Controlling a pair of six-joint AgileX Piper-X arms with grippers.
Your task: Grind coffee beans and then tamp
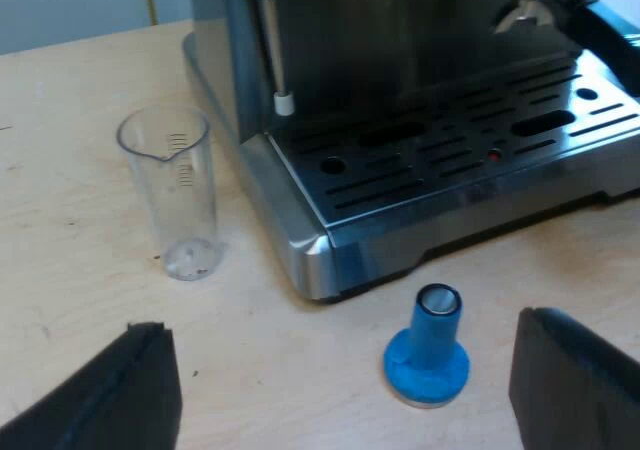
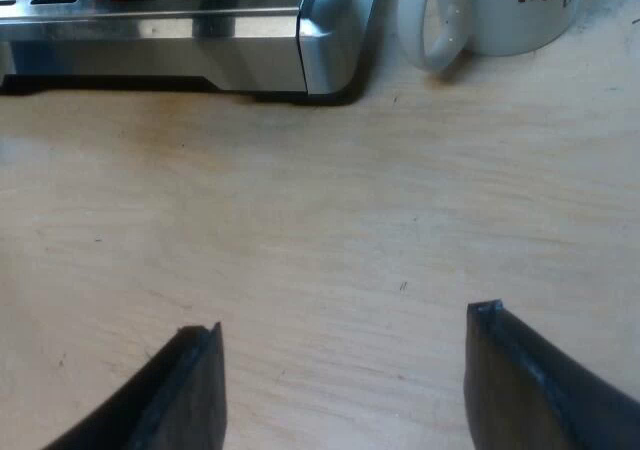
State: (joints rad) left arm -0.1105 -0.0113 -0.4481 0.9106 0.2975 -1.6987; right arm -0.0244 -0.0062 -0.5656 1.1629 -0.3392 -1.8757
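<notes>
The metal holder's basket is locked into the front of the machine. My right gripper will grab the metal holder by its dark handle next.
A blue tamper [image 1: 429,351] stands upright on the wooden table just before the corner of the espresso machine [image 1: 420,120]. My left gripper [image 1: 345,390] is open above the table, its fingers [image 1: 130,390] wide apart with the tamper between and just beyond them, untouched. A clear measuring glass [image 1: 175,192] stands empty beside the machine's side. The metal holder [image 1: 535,5] with its dark handle sits locked at the machine's front. My right gripper [image 2: 345,370] hangs open over bare table, a short way from the machine's drip tray [image 2: 150,20] and a white mug [image 2: 490,15].
The slotted drip tray [image 1: 470,140] juts out over the table. A steam wand [image 1: 275,50] with a white tip hangs near the machine's corner above the tray. The mug with red lettering stands close beside the machine's base corner.
</notes>
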